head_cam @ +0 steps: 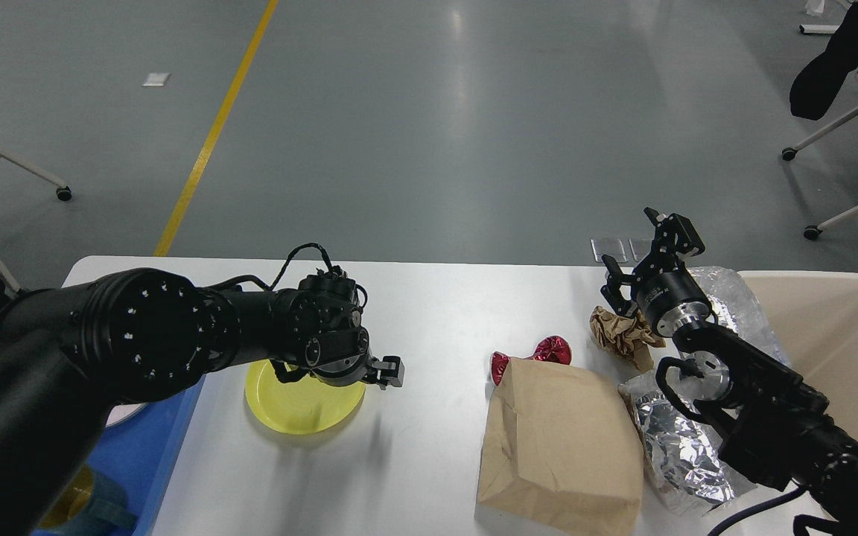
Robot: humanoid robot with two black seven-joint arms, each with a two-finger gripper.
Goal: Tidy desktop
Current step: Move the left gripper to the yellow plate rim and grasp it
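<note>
I should next grab the plate by its thin raised rim [363, 391] with my left gripper, because the yellow plate's broad side [299, 402] is too wide for the fingers.
The white desktop [429, 313] carries a yellow plate [299, 408] left of centre. My left gripper [337, 374] hangs low over the far right part of the plate, open, with one finger [392, 371] past the plate's right rim; the plate is flat on the table. My right gripper [631, 244] is open and empty, raised just above a crumpled brown paper ball [620, 335]. A brown paper bag [563, 447], a red foil wrapper [550, 350] and crumpled silver foil [678, 450] lie on the right side.
A blue tray [168, 447] at the left edge is mostly hidden by my left arm; a pale plate's edge [125, 414] and a teal mug [83, 506] show in it. A cream bin [839, 350] stands at the right. More foil [734, 298] lies by the bin.
</note>
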